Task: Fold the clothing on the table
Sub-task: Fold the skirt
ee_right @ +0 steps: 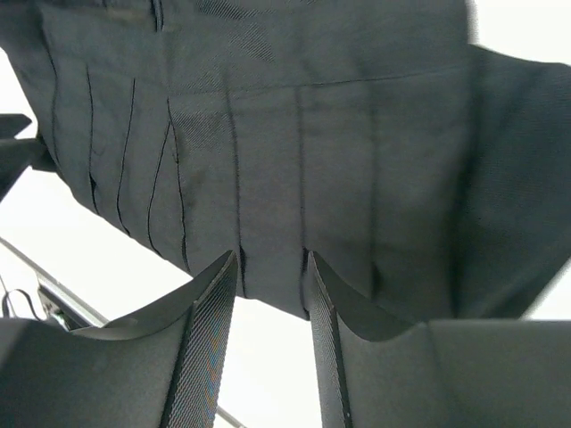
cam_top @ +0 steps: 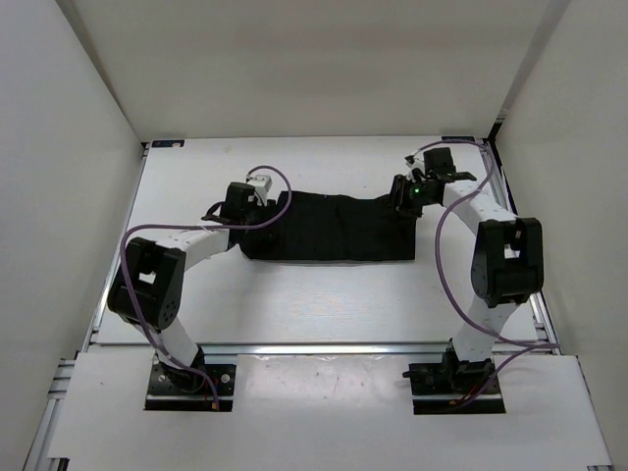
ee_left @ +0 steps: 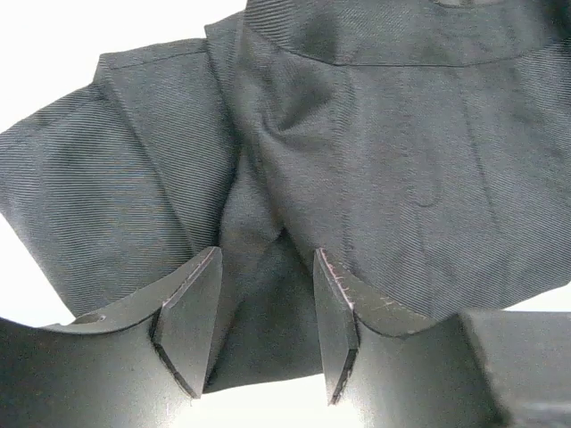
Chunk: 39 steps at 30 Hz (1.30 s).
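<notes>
My left gripper needs to go lower first and then close. It would miss if it closed now, because the creased fold lies flat between and below the fingers in the left wrist view.
The black pleated clothing (cam_top: 329,231) lies spread on the white table (cam_top: 294,304), a wide band between my two arms. My left gripper (cam_top: 245,214) is at its left end. In the left wrist view the left gripper (ee_left: 266,267) is open, and a creased fold of the clothing (ee_left: 384,160) lies in the gap between its fingers. My right gripper (cam_top: 398,201) is at the garment's far right corner. Seen from the right wrist, that gripper (ee_right: 270,267) is open, its fingertips astride one flat pleat at the edge of the clothing (ee_right: 339,160).
Plain white walls (cam_top: 59,147) enclose the table on three sides. An aluminium rail (cam_top: 324,349) runs along the near edge in front of both arm bases. Purple cables (cam_top: 446,235) loop off each arm. Bare white tabletop (ee_right: 71,259) shows beside the garment.
</notes>
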{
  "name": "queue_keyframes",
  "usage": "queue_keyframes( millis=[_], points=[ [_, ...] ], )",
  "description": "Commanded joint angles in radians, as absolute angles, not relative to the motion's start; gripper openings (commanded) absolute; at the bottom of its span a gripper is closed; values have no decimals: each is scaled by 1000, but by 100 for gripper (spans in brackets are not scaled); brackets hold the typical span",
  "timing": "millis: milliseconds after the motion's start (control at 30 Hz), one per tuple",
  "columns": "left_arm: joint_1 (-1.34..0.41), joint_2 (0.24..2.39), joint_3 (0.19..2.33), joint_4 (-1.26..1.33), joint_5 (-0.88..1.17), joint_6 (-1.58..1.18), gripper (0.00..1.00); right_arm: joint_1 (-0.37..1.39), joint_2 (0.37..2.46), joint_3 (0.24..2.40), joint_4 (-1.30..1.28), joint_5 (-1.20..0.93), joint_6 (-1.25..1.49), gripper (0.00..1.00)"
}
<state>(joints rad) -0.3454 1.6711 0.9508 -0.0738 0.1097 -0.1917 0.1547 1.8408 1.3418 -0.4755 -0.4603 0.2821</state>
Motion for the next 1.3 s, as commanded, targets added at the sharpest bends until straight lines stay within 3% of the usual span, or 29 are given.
queue_keyframes(
  millis=[0,100,267,367,467,567,967,1033,1100,1133,1267],
  points=[
    [-325,1666,936,-17,103,-170,56,120,1746,1322,-482,-482,278,43],
    [-298,1667,931,12,126,-204,55,103,1717,1298,-475,-495,279,43],
    [-310,1707,966,0,138,-212,42,81,1695,1285,-469,-512,288,43],
    [-366,1727,1008,-90,95,-172,42,78,1677,1284,-468,-512,298,44],
    [-390,1715,1023,-135,63,-156,52,72,1671,1289,-471,-512,298,44],
    [-367,1684,994,-123,99,-196,54,81,1664,1278,-463,-514,299,44],
    [-362,1709,989,-182,80,-209,56,95,1672,1272,-446,-541,314,44],
    [-373,1720,1000,-183,78,-210,48,95,1667,1276,-451,-534,313,45],
    [-377,1713,994,-187,77,-222,12,89,1661,1273,-451,-528,311,44],
    [-382,1707,993,-183,68,-230,1,83,1660,1272,-456,-519,311,44],
    [-373,1651,947,-173,77,-259,0,75,1683,1270,-512,-450,324,43]
  ],
)
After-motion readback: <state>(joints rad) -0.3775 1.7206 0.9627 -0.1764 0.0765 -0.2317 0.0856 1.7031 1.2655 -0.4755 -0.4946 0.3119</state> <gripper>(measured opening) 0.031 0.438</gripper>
